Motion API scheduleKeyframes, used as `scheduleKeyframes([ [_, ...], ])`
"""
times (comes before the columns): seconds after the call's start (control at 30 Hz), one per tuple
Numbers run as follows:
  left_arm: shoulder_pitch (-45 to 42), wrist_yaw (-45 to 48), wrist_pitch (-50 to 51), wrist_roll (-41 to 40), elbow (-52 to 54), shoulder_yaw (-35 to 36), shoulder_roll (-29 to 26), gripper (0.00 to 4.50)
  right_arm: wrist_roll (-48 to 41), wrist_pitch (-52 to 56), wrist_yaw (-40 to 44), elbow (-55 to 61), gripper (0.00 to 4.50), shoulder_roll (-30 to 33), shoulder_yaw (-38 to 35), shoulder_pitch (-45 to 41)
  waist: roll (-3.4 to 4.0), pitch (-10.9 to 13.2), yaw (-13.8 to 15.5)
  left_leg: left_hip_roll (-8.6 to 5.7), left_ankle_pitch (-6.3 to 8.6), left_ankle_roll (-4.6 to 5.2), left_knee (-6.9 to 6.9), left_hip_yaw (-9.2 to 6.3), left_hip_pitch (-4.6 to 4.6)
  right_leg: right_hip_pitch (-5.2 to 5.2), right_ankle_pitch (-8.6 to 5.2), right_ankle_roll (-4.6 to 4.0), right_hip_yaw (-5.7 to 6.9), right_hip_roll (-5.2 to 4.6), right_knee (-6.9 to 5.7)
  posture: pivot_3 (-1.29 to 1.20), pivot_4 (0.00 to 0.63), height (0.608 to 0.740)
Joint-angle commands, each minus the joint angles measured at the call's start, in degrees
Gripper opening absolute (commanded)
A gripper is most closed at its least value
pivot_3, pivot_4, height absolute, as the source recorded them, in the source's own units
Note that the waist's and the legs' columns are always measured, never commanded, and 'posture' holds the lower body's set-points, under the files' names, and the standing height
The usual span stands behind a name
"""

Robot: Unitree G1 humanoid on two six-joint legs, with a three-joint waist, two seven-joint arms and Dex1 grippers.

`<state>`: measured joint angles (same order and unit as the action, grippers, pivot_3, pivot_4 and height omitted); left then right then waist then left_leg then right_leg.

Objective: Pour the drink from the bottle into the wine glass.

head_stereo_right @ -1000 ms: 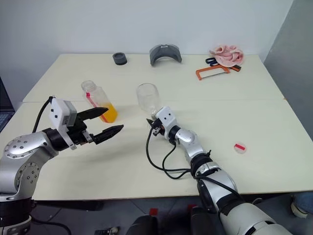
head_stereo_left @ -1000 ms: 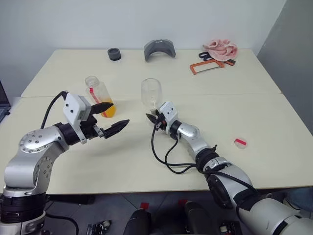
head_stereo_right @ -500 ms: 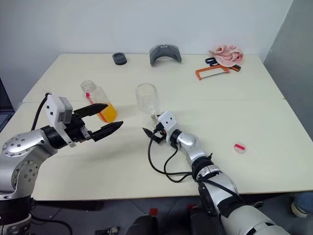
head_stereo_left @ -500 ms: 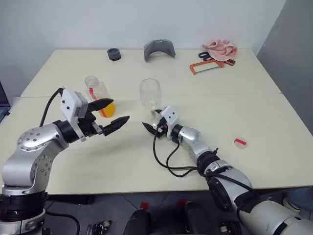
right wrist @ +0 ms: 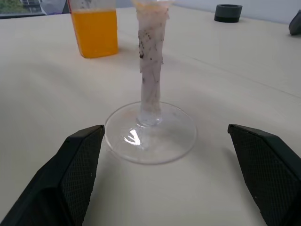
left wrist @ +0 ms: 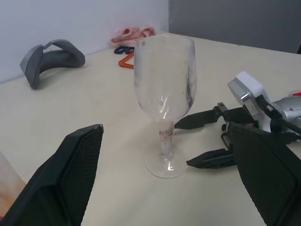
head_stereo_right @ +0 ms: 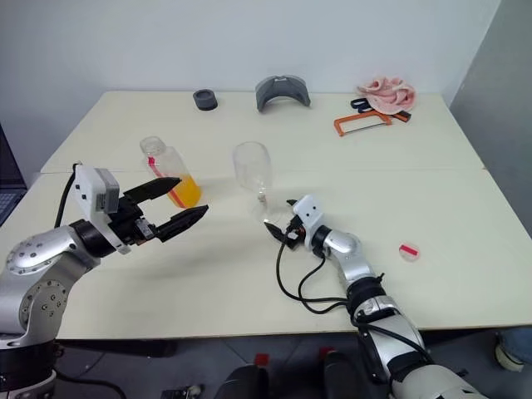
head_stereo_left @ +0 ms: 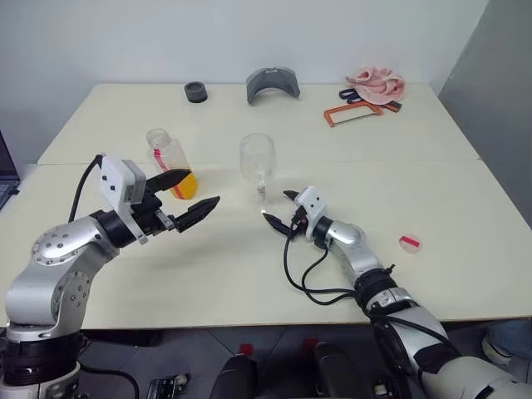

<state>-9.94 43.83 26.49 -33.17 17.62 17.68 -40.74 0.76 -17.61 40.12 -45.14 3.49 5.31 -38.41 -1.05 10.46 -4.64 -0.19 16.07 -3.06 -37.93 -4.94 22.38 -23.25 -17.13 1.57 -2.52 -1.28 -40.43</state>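
Observation:
I need to pour from the bottle, so I should next grab it with my left gripper by its middle (head_stereo_left: pixel 170 160). That keeps the bottle's opening (head_stereo_left: pixel 157 135) free.
The wine glass (head_stereo_left: pixel 257 160) stands upright and empty near the table's middle; its foot (right wrist: pixel 150 134) rests flat on the table. To its left the bottle (head_stereo_left: pixel 169 158) stands uncapped, with the orange drink (head_stereo_left: pixel 184 184) filling its lower part. My left gripper (head_stereo_left: pixel 202 188) is open and hangs level between the bottle and the glass, touching neither. My right gripper (head_stereo_left: pixel 278 206) is open just right of the glass foot, fingers pointing at the stem (right wrist: pixel 150 80) with a small gap to it. It also appears beside the wine glass (left wrist: pixel 164 80) as the right gripper (left wrist: pixel 183 144).
At the far edge lie a black round piece (head_stereo_left: pixel 194 91), a grey curved part (head_stereo_left: pixel 271 83), an orange hacksaw (head_stereo_left: pixel 353 112) and a pink cloth (head_stereo_left: pixel 376 81). A small red-and-white disc (head_stereo_left: pixel 408 242) lies at the right. A seam (head_stereo_left: pixel 399 160) crosses the table.
My right gripper opened, let go of the glass stem and drew back to the right and lower. The glass stays upright. The left gripper has held its place.

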Motion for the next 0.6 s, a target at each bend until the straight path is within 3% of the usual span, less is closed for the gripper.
scheduleKeyframes([
  [0.03,2.14,-2.8,-3.85,4.39,-1.33,-0.33,1.5,4.5,-1.32,4.22,4.24,11.75,4.48,3.44,1.87,5.85,0.0,0.0,0.17,-0.02,0.01,0.01,-0.01,0.0,0.0,0.01,0.0,0.0,0.0,-0.01,0.0,0.0,0.15,0.74],
  [0.3,6.84,-12.05,-12.17,12.08,-8.62,0.61,9.85,4.5,-8.65,20.1,12.74,45.77,4.48,13.81,5.2,19.87,0.0,-0.01,1.52,-0.02,0.06,0.1,-0.02,-0.01,0.01,0.05,0.0,0.01,0.01,-0.05,0.11,0.0,0.15,0.74],
  [0.43,4.89,-17.53,-15.29,14.83,-13.84,1.85,12.37,4.5,-12.34,27.13,12.73,56.42,4.48,16.96,4.88,22.14,-0.05,-0.03,1.61,0.09,0.06,0.11,-0.04,-0.05,0.02,0.07,0.01,0.04,0.04,-0.07,0.16,0.0,0.15,0.74],
  [0.6,1.02,-16.2,-15.97,13.01,-17.34,2.42,11.67,4.5,-17.0,35.76,10.73,65.5,4.48,18.83,3.61,21.67,-0.09,-0.05,1.97,0.07,0.05,0.08,-0.05,-0.21,0.04,0.11,0.01,0.04,0.19,-0.02,0.16,0.0,0.15,0.74],
])
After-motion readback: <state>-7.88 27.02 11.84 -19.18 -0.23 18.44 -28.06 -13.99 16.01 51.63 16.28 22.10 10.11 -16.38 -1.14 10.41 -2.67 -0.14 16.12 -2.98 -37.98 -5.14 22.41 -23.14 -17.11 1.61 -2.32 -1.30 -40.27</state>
